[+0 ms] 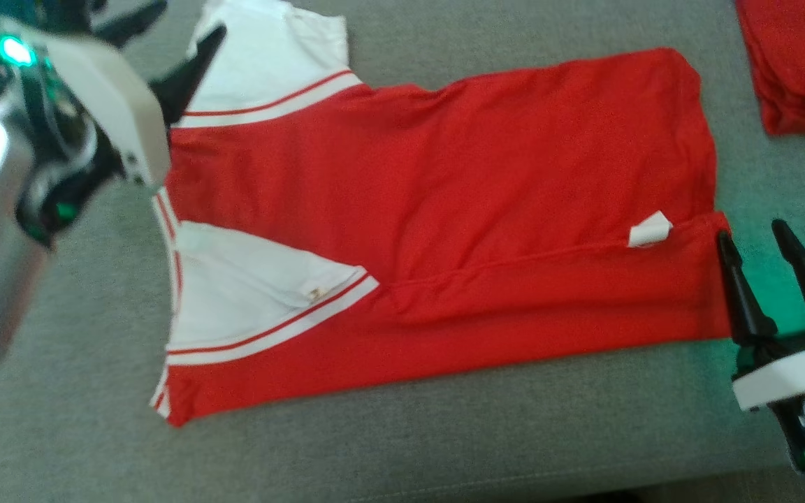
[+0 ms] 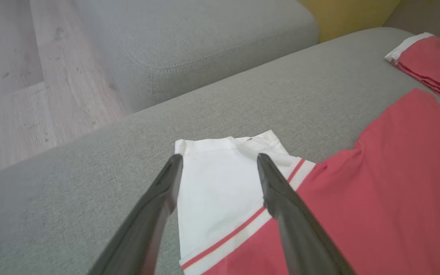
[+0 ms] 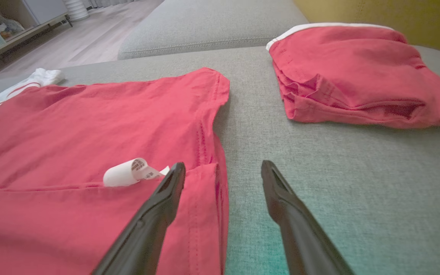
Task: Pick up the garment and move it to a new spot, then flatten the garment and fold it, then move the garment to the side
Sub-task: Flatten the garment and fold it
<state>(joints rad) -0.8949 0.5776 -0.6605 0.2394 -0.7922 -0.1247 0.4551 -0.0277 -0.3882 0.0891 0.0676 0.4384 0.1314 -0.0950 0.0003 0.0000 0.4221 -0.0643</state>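
Observation:
The red shirt will be folded into a neat bundle, so my right gripper will grab the shirt by its hem point(image 1: 714, 276) point(image 3: 207, 211) next.
The garment point(image 1: 444, 181) is a red shirt with white, red-striped sleeves, spread flat on the grey sofa cushion point(image 1: 444, 433). Its near long edge is folded up over the body, and a white label point(image 1: 649, 229) curls out at the fold. My left gripper point(image 1: 193, 15) hovers open over the far white sleeve point(image 2: 216, 191), a finger on either side of it and nothing pinched. At the shirt's hem corner, my right gripper point(image 1: 750, 230) is open; its left finger point(image 3: 166, 194) lies over the red hem point(image 3: 208, 198) and its right finger is over bare cushion.
A second red garment point(image 3: 357, 76), folded into a pile, lies on the cushion to the right of the shirt point(image 1: 801, 63). Another grey sofa section point(image 2: 212, 42) and wooden floor point(image 2: 33, 76) lie beyond the cushion's far edge. The cushion's front edge runs near the bottom of the head view.

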